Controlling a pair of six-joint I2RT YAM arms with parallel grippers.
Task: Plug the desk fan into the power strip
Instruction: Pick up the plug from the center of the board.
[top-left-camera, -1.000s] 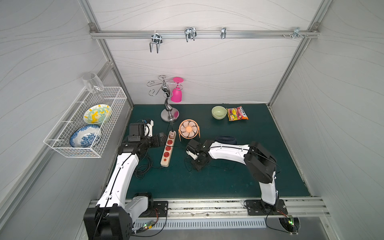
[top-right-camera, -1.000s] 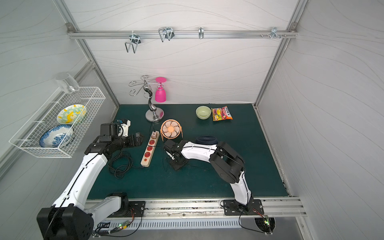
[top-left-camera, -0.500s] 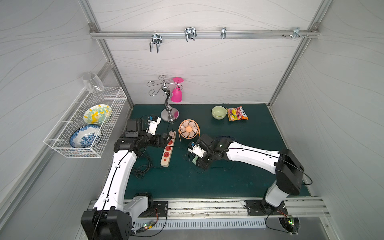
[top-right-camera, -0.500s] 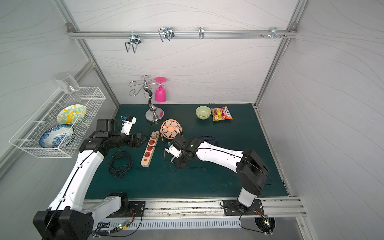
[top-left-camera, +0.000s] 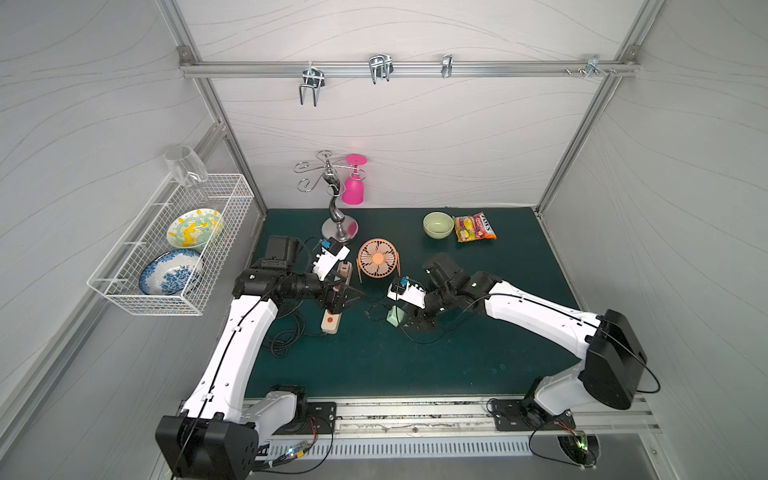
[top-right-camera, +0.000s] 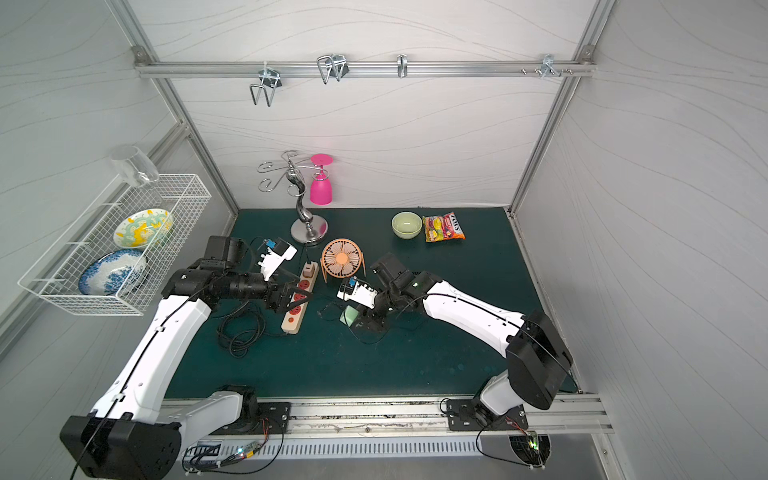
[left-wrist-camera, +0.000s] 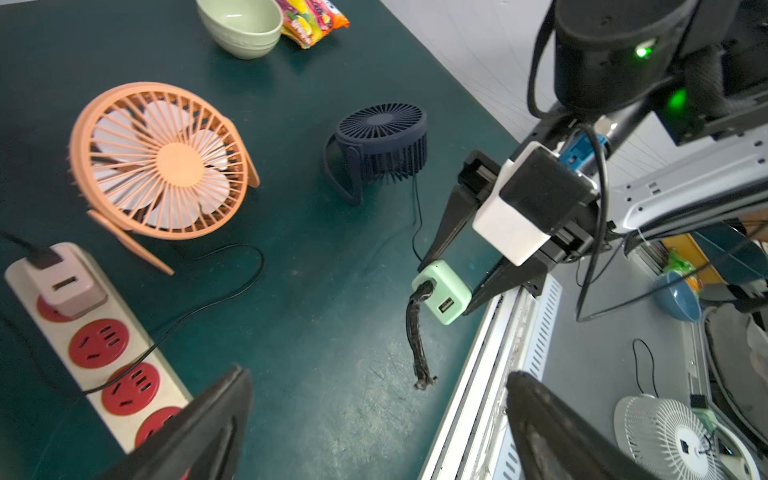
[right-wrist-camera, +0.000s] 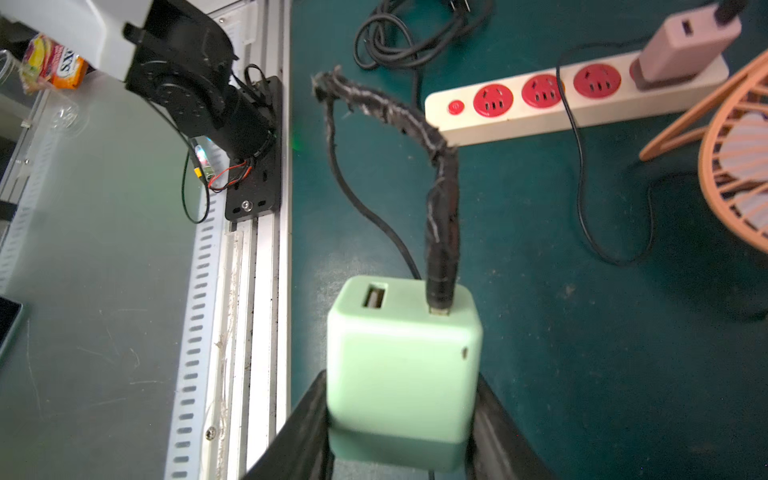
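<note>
I will grip the mint-green plug adapter (top-right-camera: 348, 318) by its sides from the cable end with my left gripper next. The opposite end then stays free to plug in.
The cream power strip (top-left-camera: 331, 325) (right-wrist-camera: 519, 120) with red sockets lies left of centre on the green mat. A pink adapter (left-wrist-camera: 68, 282) sits in its far socket. The orange desk fan (top-left-camera: 377, 264) (left-wrist-camera: 162, 162) stands just right of its far end. My left gripper (top-left-camera: 349, 297) (left-wrist-camera: 378, 374) hovers open over the strip's middle sockets, holding nothing. My right gripper (top-left-camera: 405, 320) (right-wrist-camera: 399, 382) is shut on a mint-green plug adapter (top-right-camera: 348, 318) (left-wrist-camera: 442, 291) with a frayed black cable, held just above the mat right of the strip.
A navy fan (left-wrist-camera: 380, 141) stands behind my right gripper. A coiled black cord (top-left-camera: 286, 336) lies left of the strip. At the back are a glass stand (top-left-camera: 338, 208), a green bowl (top-left-camera: 438, 224) and a snack packet (top-left-camera: 475, 227). A wire basket (top-left-camera: 174, 249) hangs on the left wall.
My left gripper has moved right, from beside the power strip to above it. The right arm has swung its elbow out to the right, its gripper staying near the same spot.
</note>
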